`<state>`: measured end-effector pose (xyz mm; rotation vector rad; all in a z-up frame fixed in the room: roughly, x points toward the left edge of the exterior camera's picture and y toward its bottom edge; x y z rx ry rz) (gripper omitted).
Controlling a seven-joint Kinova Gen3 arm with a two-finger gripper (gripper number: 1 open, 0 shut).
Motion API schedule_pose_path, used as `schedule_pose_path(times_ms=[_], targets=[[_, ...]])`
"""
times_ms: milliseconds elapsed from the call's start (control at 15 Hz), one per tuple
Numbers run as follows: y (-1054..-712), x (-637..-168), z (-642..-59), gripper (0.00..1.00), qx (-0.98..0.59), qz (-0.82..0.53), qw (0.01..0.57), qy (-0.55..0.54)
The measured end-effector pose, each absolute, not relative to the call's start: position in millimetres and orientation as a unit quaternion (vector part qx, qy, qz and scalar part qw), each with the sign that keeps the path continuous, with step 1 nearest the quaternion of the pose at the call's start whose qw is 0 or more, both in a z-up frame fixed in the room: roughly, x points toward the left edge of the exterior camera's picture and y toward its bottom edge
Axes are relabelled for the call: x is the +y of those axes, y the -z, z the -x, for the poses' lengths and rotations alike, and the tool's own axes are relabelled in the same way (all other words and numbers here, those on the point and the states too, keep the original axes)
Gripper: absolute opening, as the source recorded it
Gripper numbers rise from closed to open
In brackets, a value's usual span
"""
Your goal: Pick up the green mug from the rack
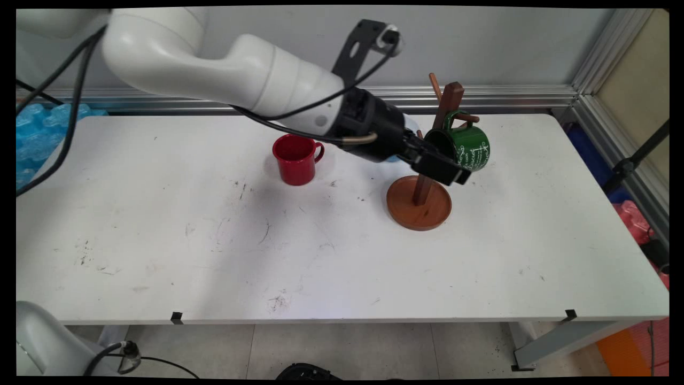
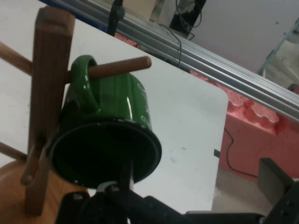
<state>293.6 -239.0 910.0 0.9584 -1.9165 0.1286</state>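
The green mug needs to be lifted off the wooden mug tree, so my gripper will grab it by its black rim (image 2: 152,165) next.
A green mug (image 1: 470,147) (image 2: 112,116) hangs by its handle on a peg of the wooden mug tree (image 1: 446,107) (image 2: 46,84), its mouth tilted towards my hand. My gripper (image 1: 444,164) (image 2: 201,186) is right at the mug's rim and stands open. In the hand view one finger (image 2: 126,175) rises in front of the mug's dark mouth. The other finger (image 2: 278,184) is far off to the right, clear of the mug. The tree's round base (image 1: 419,206) rests on the table beneath my hand.
A red mug (image 1: 295,159) stands upright on the white table (image 1: 267,256), left of the tree and under my forearm. The table's right edge lies beyond the tree, with pink and blue items on the floor there. A metal rail runs along the wall behind.
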Motion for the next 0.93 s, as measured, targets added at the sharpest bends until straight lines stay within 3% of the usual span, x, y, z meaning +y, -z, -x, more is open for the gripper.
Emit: schedule_pose_path(times_ms=[933], targets=[[-886.7,-262.8,-247.1,1.0,-0.762,-0.44,0.473,-0.036]])
